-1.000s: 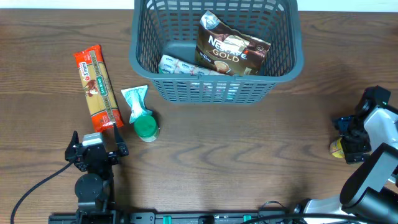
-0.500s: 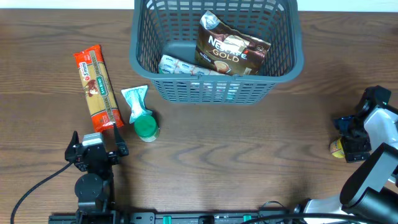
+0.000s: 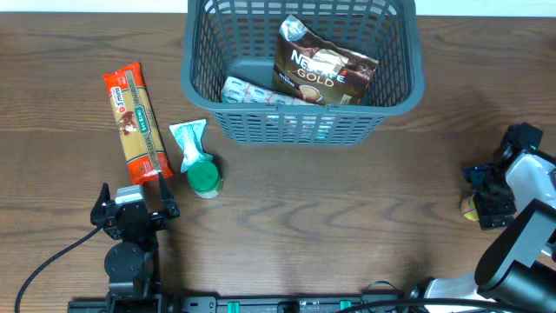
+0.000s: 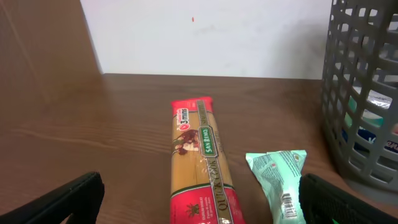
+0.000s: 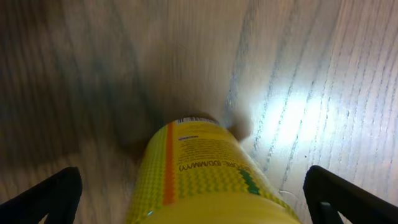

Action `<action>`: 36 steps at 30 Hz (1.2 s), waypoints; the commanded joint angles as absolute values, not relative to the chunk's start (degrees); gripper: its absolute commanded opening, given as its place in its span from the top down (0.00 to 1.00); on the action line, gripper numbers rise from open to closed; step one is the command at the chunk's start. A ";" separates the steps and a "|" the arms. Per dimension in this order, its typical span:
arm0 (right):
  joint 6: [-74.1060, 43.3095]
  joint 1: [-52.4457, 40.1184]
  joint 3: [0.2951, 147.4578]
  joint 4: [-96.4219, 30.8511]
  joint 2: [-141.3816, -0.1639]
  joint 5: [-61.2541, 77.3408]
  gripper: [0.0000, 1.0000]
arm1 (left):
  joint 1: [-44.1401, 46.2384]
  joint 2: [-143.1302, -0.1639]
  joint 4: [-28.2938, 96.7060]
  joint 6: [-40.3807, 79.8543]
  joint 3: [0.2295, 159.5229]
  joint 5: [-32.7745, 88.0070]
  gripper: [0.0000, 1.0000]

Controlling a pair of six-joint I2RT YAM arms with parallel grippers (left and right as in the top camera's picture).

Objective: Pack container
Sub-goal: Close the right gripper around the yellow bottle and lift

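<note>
Both fingers of my right gripper reach down level with the yellow bottle's printed label, with wood in each gap, so it is time to close on the bottle.
The grey lattice basket stands at the back middle and holds a Nescafe Gold pouch and a white pack. Its side shows in the left wrist view. A red and orange pasta pack, a mint green packet and a green-lidded jar lie left of the basket. My left gripper is open, its fingers apart just short of the pasta pack's near end. My right gripper is open at the far right, its fingers either side of a standing yellow bottle.
The table's right edge lies close to the right arm. A white wall rises behind the table's far edge in the left wrist view. Bare wood spans the middle front of the table.
The right gripper has shifted slightly toward the yellow bottle. The left arm and the items have not moved.
</note>
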State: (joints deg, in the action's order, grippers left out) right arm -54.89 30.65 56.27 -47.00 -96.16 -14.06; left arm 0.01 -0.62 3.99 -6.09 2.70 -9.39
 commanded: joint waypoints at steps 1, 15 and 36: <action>-55.68 31.44 55.83 -46.89 -96.14 -14.76 0.10 | -0.32 -0.23 4.82 -6.61 1.02 -9.67 0.02; -55.66 31.48 55.70 -47.11 -96.14 -14.79 0.43 | -0.32 -0.23 4.82 -6.61 1.02 -9.67 0.02; -55.68 31.46 55.70 -46.89 -96.14 -15.20 0.99 | -0.32 -0.23 4.82 -6.61 1.02 -9.67 0.01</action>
